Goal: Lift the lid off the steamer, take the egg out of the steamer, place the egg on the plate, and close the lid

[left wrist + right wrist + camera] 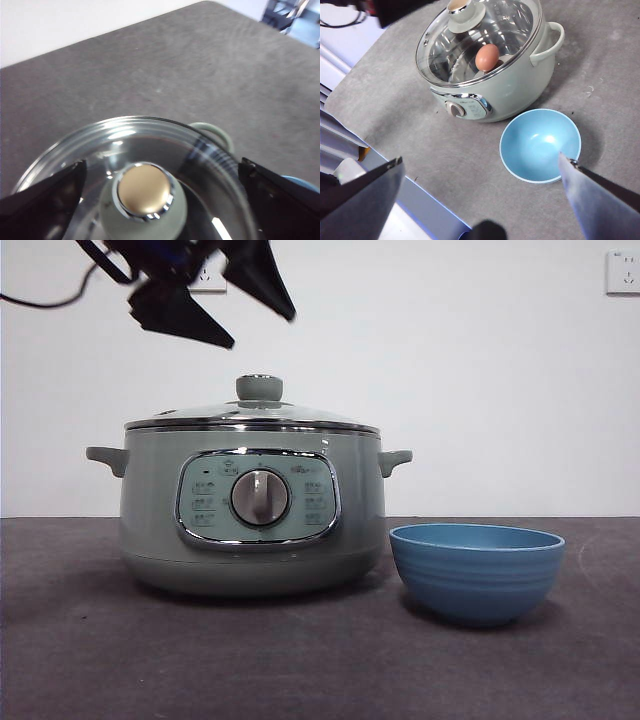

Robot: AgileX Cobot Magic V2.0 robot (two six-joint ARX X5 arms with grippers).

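Note:
The left gripper grabs the lid by its narrow knob on top next, since the glass dome spreads wider than my open fingers.
The pale green steamer stands on the table with its glass lid shut on it. My left gripper hangs open just above the lid's knob. In the left wrist view the knob lies between the spread jaws of this gripper, untouched. Through the glass lid a brown egg shows inside the steamer. The blue bowl sits empty right beside the steamer. My right gripper is open and high above the bowl, holding nothing.
The steamer's side handle juts toward the bowl. The table's edge runs close by the steamer's control panel. A wall socket is on the white wall behind.

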